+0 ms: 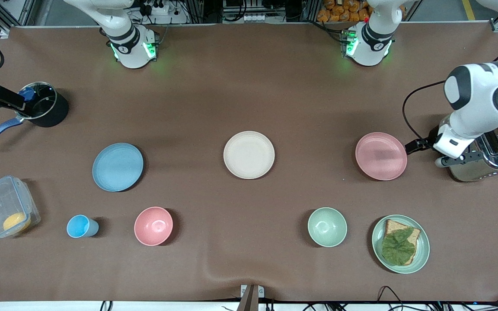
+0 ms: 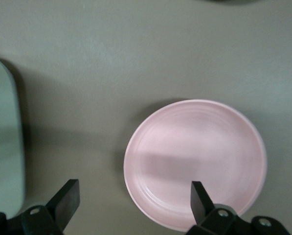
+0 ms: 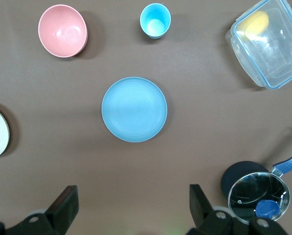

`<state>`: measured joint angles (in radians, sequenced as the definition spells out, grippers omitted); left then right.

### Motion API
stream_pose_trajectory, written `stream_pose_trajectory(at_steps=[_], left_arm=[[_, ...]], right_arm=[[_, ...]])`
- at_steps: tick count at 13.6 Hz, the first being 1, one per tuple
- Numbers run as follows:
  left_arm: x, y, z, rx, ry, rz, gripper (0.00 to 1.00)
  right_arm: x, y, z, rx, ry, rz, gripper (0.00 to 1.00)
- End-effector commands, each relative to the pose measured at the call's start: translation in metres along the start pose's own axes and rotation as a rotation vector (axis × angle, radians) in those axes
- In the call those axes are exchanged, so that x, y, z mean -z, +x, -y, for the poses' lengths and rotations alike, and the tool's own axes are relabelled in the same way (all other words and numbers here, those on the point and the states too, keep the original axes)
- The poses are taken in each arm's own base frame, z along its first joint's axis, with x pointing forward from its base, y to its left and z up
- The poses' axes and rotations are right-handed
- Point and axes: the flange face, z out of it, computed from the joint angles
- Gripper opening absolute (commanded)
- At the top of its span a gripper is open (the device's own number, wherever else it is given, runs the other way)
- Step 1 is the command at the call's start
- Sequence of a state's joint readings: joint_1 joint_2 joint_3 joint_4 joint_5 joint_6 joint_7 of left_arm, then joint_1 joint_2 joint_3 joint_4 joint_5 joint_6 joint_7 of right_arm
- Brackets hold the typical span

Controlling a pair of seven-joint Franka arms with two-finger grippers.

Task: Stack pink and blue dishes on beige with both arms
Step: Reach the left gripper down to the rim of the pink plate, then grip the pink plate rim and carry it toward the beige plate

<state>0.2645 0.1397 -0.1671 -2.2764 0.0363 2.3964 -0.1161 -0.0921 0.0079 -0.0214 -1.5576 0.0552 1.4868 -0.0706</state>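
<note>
The pink plate needs to be stacked on the beige plate [image 1: 249,154], so my left gripper should grab the pink plate next by its rim [image 1: 406,160].
The beige plate [image 1: 249,154] lies mid-table. The pink plate [image 1: 381,156] lies toward the left arm's end and the blue plate [image 1: 117,166] toward the right arm's end, all bare. My left gripper [image 1: 415,146] hangs low at the pink plate's [image 2: 194,161] rim, beside the toaster. It [image 2: 134,185] is open, one finger over the plate, the other over bare table. My right gripper [image 3: 132,191] is open and empty, high over the table. The blue plate [image 3: 134,109] lies a little way off from it and the pot close by.
A toaster [image 1: 491,155] with bread stands at the left arm's end. Nearer the camera are a mint plate [image 1: 422,255] with bread and lettuce, a mint bowl [image 1: 327,226], a pink bowl [image 1: 153,226], a blue cup [image 1: 80,226] and a clear box [image 1: 4,207]. A lidded black pot [image 1: 41,106] stands farther back.
</note>
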Motion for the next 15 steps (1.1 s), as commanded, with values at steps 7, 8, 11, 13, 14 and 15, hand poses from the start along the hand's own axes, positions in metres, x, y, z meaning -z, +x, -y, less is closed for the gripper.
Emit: stream_pose_trajectory(at_steps=[7, 8, 11, 13, 14, 15], left_arm=[[-0.087, -0.001, 0.012, 0.005, -0.026, 0.022, 0.96], [-0.092, -0.001, 0.012, 0.005, -0.028, 0.028, 0.89], [-0.102, -0.003, 0.013, 0.009, -0.031, 0.043, 0.67], [-0.103, -0.002, 0.013, 0.009, -0.032, 0.040, 0.55], [-0.105, -0.003, 0.013, 0.010, -0.033, 0.045, 0.50], [-0.106, -0.003, 0.013, 0.009, -0.033, 0.046, 0.45]], right_arm=[[0.001, -0.012, 0.019, 0.050, 0.001, 0.060, 1.00], [0.001, -0.011, 0.019, 0.051, 0.001, 0.058, 1.00], [0.000, -0.006, 0.018, 0.048, -0.001, 0.041, 1.00], [-0.007, 0.004, 0.017, 0.047, -0.003, 0.025, 1.00], [-0.015, 0.013, 0.016, 0.046, -0.003, 0.017, 1.00], [-0.024, 0.023, 0.015, 0.046, -0.004, 0.009, 1.00]])
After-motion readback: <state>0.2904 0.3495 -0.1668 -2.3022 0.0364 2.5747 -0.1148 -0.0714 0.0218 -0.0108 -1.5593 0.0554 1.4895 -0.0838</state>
